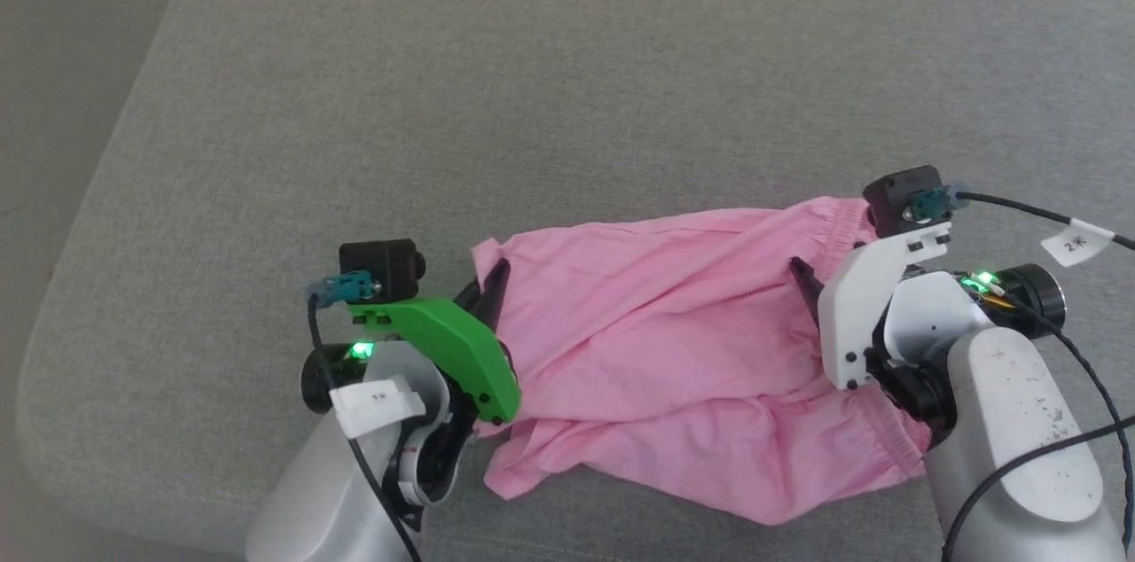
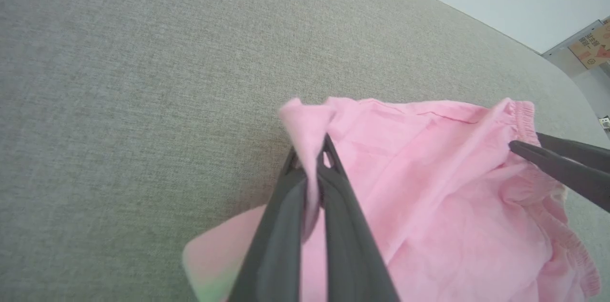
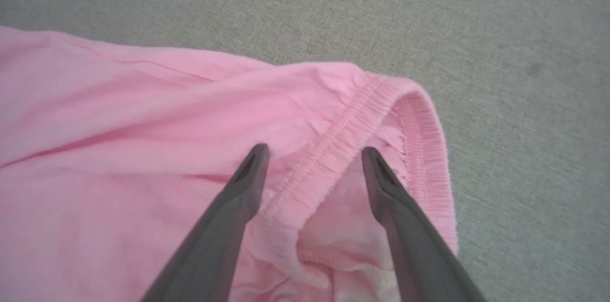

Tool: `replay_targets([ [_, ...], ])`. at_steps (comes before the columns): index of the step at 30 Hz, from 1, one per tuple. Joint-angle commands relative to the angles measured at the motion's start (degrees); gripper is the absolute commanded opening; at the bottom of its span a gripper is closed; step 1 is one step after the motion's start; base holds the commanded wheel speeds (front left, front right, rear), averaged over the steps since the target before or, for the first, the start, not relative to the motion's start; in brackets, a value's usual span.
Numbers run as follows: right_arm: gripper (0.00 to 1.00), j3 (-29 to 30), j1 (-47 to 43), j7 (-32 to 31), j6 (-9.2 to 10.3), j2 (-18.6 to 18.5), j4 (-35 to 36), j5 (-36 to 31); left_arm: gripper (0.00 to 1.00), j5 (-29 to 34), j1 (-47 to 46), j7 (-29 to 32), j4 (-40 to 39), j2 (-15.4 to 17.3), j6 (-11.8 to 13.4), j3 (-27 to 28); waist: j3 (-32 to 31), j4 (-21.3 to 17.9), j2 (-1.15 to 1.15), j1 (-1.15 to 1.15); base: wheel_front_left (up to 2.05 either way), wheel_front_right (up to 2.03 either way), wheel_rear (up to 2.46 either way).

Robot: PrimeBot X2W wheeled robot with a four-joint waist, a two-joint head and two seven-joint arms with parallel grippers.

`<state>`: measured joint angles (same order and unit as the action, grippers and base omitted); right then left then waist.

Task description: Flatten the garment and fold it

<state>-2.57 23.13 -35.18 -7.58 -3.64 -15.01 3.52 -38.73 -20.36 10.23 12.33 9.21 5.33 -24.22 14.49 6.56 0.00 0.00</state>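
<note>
The waistband's upper edge (image 3: 326,170) stands up in a fold while the pink cloth around it is slack, so my right gripper should grab it next.
The garment (image 1: 674,349) is light pink and lies crumpled on the grey cushion (image 1: 532,101), its gathered waistband (image 3: 419,149) at the right end. My left gripper (image 1: 493,278) is shut on the garment's left corner. In the left wrist view that corner of the garment (image 2: 429,187) stands pinched as a fold between the dark fingers (image 2: 333,183) of the left gripper (image 2: 312,159). My right gripper (image 3: 312,154) is open, one finger on each side of the upper waistband edge. In the head view the right gripper (image 1: 802,269) shows one finger over the cloth (image 3: 143,125) near the waistband.
Bare grey cushion (image 2: 143,54) spreads out beyond and to the left of the garment. The cushion's rounded left edge (image 1: 80,216) drops to a pale floor. A dark cable with a white tag (image 1: 1075,241) runs off my right wrist. Far off stand a white wall and a cardboard box (image 2: 593,45).
</note>
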Motion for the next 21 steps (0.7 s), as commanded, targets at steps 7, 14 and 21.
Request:
replay_targets([
  [7,0.13,-0.84,1.73,0.96,0.09,-1.2,-2.12,0.24,0.0,-0.58,-0.02,-0.99,0.05,-0.31,-0.53,-0.51,1.75,2.04,0.0,0.0,0.0,0.0,0.0],
  [14,0.0,-1.06,0.88,2.13,0.09,-1.87,0.17,2.95,0.0,-1.32,0.84,-2.27,0.37,-0.34,-1.2,-0.33,-0.62,1.06,0.0,0.0,0.0,0.0,0.0],
  [21,0.0,-0.47,1.45,-3.06,0.09,-3.54,9.4,16.68,0.0,-3.51,-0.99,-2.86,-2.39,1.09,-2.27,2.54,-4.01,-1.07,0.0,0.0,0.0,0.0,0.0],
])
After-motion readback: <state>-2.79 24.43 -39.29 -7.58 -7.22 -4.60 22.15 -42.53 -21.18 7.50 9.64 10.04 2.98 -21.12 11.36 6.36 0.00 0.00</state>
